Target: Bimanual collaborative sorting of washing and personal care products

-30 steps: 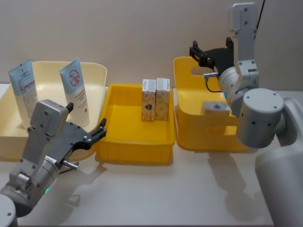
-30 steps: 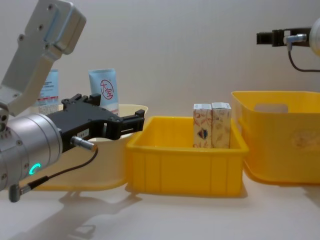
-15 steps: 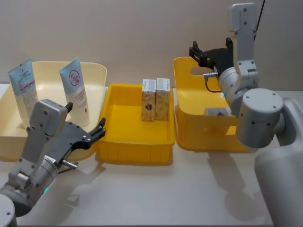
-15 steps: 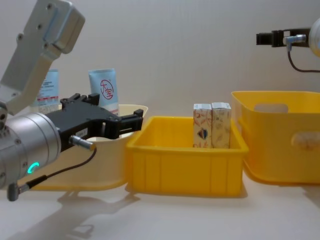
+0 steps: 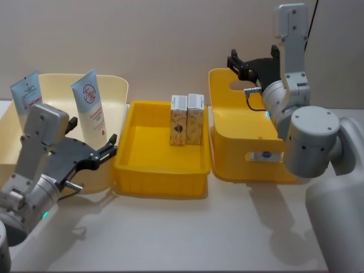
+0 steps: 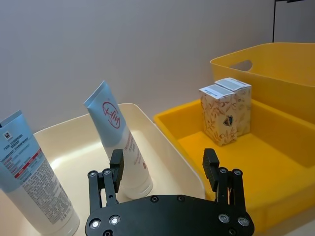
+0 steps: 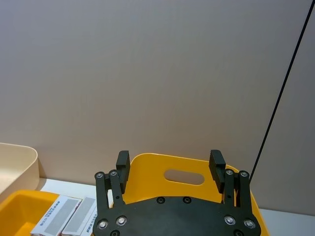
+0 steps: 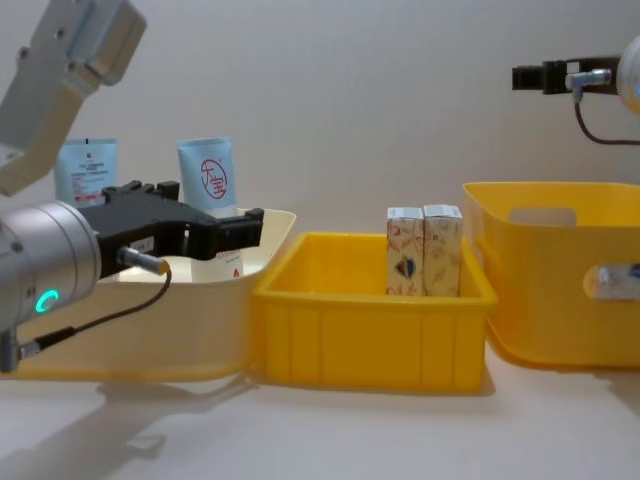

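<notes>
I should next grab the logo tube around its middle (image 5: pixel 91 110) with my left gripper, because the tube stands tall on its narrow base (image 5: pixel 97 140) and thins to a flat edge at the top.
Two pale blue tubes stand in the cream bin (image 5: pixel 118 85): one with a red circle logo (image 5: pixel 91 109) and another (image 5: pixel 24 92) at the far left. Two white patterned cartons (image 5: pixel 186 119) stand side by side at the back of the middle yellow bin (image 5: pixel 159 183). A small white item with blue print (image 5: pixel 263 155) shows through the front handle slot of the right yellow bin (image 5: pixel 220 82). My left gripper (image 5: pixel 94 132) hangs open and empty at the cream bin's front right, facing the logo tube (image 6: pixel 118 142). My right gripper (image 5: pixel 254 57) is open and empty, high over the right bin's back.
The three bins stand in a row, touching or nearly so, close to the wall. Bare table lies in front of them. A black cable (image 7: pixel 280 98) runs down the wall behind the right arm.
My left gripper has drawn back to the left, from the middle bin's front corner to the cream bin. The white item has dropped lower into the right bin. The right gripper stayed put.
</notes>
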`<action>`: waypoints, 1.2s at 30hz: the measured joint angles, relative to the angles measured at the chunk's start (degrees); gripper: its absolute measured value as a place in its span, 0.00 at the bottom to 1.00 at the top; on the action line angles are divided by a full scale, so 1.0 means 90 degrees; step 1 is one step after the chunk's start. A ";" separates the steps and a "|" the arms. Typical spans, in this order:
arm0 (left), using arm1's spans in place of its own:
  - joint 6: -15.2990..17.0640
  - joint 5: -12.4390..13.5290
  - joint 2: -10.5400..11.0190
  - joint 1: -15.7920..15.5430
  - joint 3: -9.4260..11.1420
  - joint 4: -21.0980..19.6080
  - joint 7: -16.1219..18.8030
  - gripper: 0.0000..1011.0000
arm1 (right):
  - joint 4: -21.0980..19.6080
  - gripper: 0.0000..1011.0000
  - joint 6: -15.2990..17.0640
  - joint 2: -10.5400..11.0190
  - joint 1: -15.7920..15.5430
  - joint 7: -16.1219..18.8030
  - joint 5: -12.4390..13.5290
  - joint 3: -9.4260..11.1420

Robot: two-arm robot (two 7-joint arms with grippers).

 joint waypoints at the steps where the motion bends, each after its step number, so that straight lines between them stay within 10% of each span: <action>1: 0.0036 -0.0064 -0.0015 -0.0048 -0.0037 0.0054 -0.0058 0.99 | 0.0001 0.99 0.0000 0.0000 0.0000 0.0000 0.0000 0.0000; 36: 0.0179 -0.0817 -0.0529 -0.1371 -0.0575 0.2004 -0.1037 0.99 | 0.0000 0.99 0.0001 0.0001 0.0000 0.0001 0.0001 0.0000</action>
